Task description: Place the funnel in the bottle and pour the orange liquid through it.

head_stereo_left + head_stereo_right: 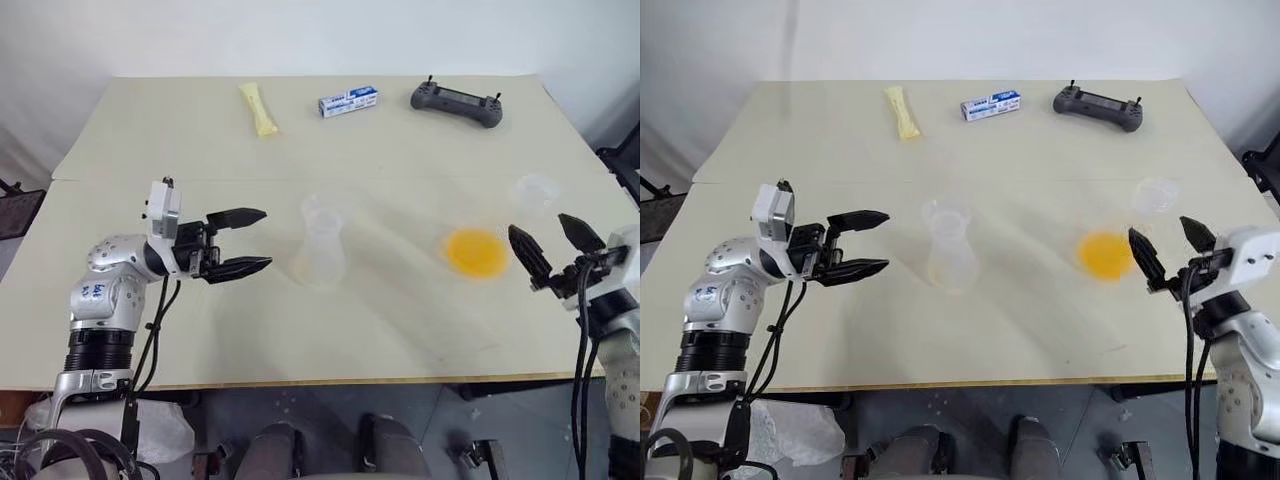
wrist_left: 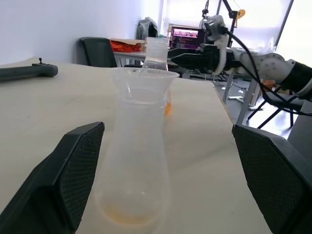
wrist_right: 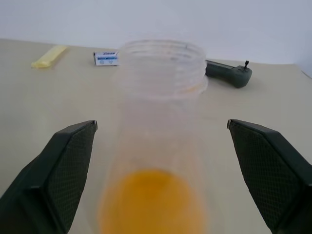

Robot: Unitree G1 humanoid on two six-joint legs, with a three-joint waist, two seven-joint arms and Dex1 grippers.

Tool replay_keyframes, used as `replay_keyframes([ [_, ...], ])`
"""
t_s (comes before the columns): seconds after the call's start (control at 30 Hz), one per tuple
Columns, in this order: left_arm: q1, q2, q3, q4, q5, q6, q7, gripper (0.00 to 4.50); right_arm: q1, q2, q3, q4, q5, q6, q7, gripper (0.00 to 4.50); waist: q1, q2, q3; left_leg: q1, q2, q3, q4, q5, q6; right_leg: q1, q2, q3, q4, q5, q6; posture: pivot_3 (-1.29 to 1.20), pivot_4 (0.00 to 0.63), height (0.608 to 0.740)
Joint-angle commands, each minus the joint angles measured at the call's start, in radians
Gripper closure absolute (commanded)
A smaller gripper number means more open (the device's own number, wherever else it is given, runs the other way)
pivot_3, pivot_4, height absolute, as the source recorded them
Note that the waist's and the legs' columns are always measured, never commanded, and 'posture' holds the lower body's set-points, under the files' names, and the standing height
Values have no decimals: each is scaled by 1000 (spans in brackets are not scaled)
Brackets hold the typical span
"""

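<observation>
My right fingers stop short of the bottle's neck (image 3: 160,109) above the orange liquid (image 3: 152,202), so my right gripper should first move about 3 cm toward the neck, then close on it.
The clear bottle (image 1: 320,255) stands at mid-table, with the clear funnel (image 1: 322,214) seated in its neck; in the left wrist view the funnel's flared rim (image 2: 141,83) tops the bottle (image 2: 131,165). A faint orange trace lies at the bottle's bottom. My left gripper (image 1: 265,238) is open, level and pointing at the bottle from its left, a short gap away. The orange liquid (image 1: 475,252) lies shallow in a tall clear bottle (image 3: 163,68) to the right. My right gripper (image 1: 540,226) is open just right of that bottle, and its fingers (image 3: 58,170) frame the bottle without touching it.
The small clear round thing (image 1: 535,190) seen behind the right gripper is the mouth of the bottle with the orange liquid. Along the table's far edge lie a yellow packet (image 1: 259,108), a blue-and-white box (image 1: 348,101) and a dark handheld controller (image 1: 457,101). The table's (image 1: 150,330) front edge runs just below both arms.
</observation>
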Motion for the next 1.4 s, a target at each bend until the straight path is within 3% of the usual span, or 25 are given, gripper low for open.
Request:
replay_keyframes([
  [0.03, 13, -2, 20, -55, -15, 4, 14, 39, -40, -20, 3, 8, 0, -8, 15, 0, 1, 0, 0, 0, 0, 0, 0, 0, 0, 0, 0, 0, 0, 0, 0, 0, 150, 740],
  [0.5, 15, -12, 19, -60, -5, -3, 32, 39, -150, -23, 67, 75, -48, 61, -17, 0, 1, 0, 0, -1, 0, -1, 1, 0, 0, 0, -1, -1, 0, 0, 0, 0, 150, 740],
  [0.73, -6, -19, 13, -18, 5, -16, 23, 0, -167, 12, 56, -24, -25, 58, -71, 2051, 0, 0, 0, -1, 0, 0, 0, 0, 0, 0, 0, -1, -1, 0, 0, 0, 150, 740],
  [0.97, -32, -25, -1, 42, 15, -30, -6, 0, -211, 27, 107, -212, -43, 107, -169, 2055, 0, 0, 0, -2, 0, 0, 0, 0, 0, -1, 0, -1, -1, 0, 0, 0, 150, 740],
  [1.13, -68, -24, -12, 113, 47, -55, -39, 0, -317, -43, 276, -348, -179, 246, -250, 2055, -2, 1, 0, -2, 0, 0, 0, 0, 0, -2, 0, -1, -1, 0, 0, 0, 150, 740],
  [1.23, -95, -28, -17, 162, 63, -76, -60, 0, -386, -121, 443, -364, -361, 290, -265, 2055, -1, 1, 0, -3, 0, 0, 1, 0, 0, -2, 0, -1, -1, 0, 0, 0, 150, 740],
  [1.4, -140, -42, -20, 245, 91, -131, -88, 0, -440, -173, 612, -294, -619, 165, -262, 2055, 0, 0, 0, -4, -1, 0, 0, 0, 0, -2, 0, -1, -2, 0, 0, 0, 150, 740],
])
